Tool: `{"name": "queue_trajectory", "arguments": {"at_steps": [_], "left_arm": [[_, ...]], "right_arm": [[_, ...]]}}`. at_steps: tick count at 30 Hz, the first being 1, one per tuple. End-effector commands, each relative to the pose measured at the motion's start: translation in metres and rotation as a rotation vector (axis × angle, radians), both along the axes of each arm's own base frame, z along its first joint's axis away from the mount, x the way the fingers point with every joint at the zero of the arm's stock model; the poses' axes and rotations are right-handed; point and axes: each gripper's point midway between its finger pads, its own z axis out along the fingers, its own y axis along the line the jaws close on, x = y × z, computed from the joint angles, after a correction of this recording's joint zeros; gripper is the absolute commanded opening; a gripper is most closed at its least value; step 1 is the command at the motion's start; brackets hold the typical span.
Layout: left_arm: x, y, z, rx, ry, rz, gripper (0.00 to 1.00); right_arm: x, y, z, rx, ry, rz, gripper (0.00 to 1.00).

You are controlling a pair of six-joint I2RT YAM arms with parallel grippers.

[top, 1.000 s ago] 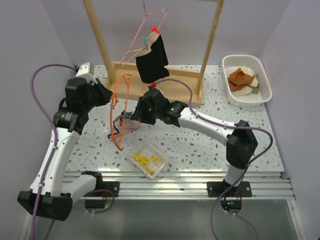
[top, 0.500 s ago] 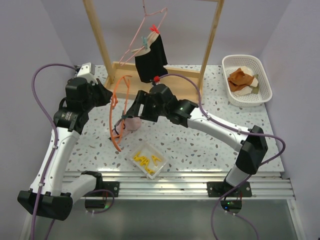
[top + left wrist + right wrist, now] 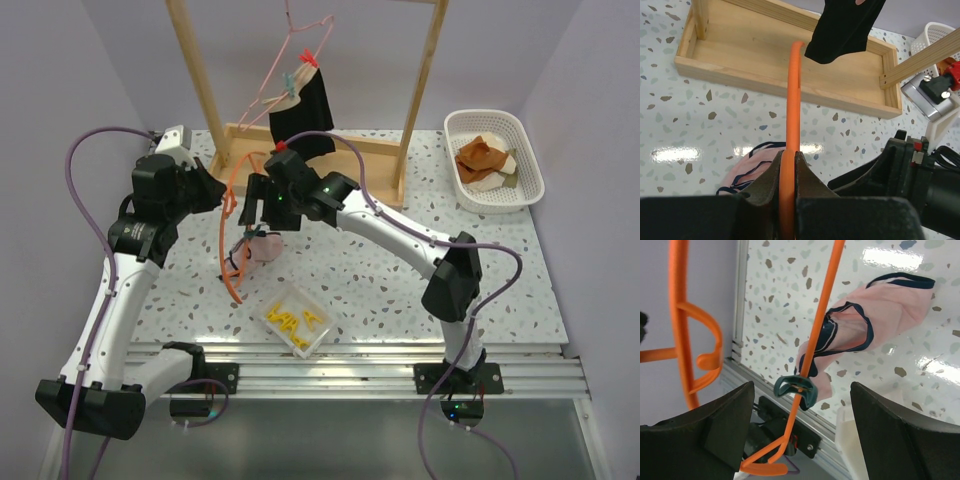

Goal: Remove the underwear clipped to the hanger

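Note:
My right gripper should grab the teal clip [image 3: 250,233] next across its two handle ends, so that the clip opens and lets go of the pink underwear [image 3: 264,249].
My left gripper [image 3: 788,165] is shut on an orange hanger [image 3: 794,95], holding it tilted over the table [image 3: 236,215]. The pale pink underwear [image 3: 875,315] with navy trim lies on the table, clipped to the hanger's bar by a teal clip [image 3: 796,389]; it also shows in the top view [image 3: 264,246] and in the left wrist view [image 3: 751,167]. My right gripper [image 3: 800,435] is open just above the clip, its jaws wide on either side of it, touching nothing. The black underwear [image 3: 305,118] hangs clipped to a pink hanger [image 3: 290,55] on the wooden rack.
The rack's wooden base tray [image 3: 360,160] stands behind the grippers. A white basket [image 3: 520,140] with a brown cloth [image 3: 482,155] sits at the back right. A clear box of yellow clips [image 3: 296,318] lies near the front edge.
My right arm has swung left and back, bringing its open gripper over the orange hanger and the pink underwear. The left arm and the hanger have held still.

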Motion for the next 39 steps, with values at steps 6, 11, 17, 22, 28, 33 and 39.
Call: {"name": "queue_trajectory", "arguments": {"at_steps": [6, 11, 17, 22, 28, 33, 39], "left_arm": [[0.004, -0.002, 0.021, -0.015, -0.063, -0.016, 0.0], [0.004, -0.001, 0.021, -0.013, -0.062, -0.011, 0.0], [0.005, -0.002, 0.022, -0.017, -0.068, -0.012, 0.0], [0.006, 0.001, 0.017, -0.009, -0.061, -0.002, 0.0], [0.008, 0.007, 0.015, 0.021, -0.06, 0.025, 0.0], [0.011, 0.014, 0.008, 0.052, -0.05, 0.052, 0.0], [0.008, 0.016, -0.002, 0.065, -0.026, 0.058, 0.0]], "right_arm": [[-0.006, -0.002, -0.004, -0.064, -0.005, 0.04, 0.68], [-0.011, 0.002, -0.013, -0.046, 0.031, 0.049, 0.45], [-0.011, -0.002, -0.012, -0.026, 0.031, 0.033, 0.13], [-0.011, -0.002, 0.006, 0.046, 0.008, 0.022, 0.0], [-0.009, -0.014, 0.028, 0.164, 0.004, -0.025, 0.0], [-0.022, -0.037, 0.04, 0.226, 0.027, -0.009, 0.0], [-0.048, -0.065, 0.03, 0.246, 0.07, 0.1, 0.0]]}}
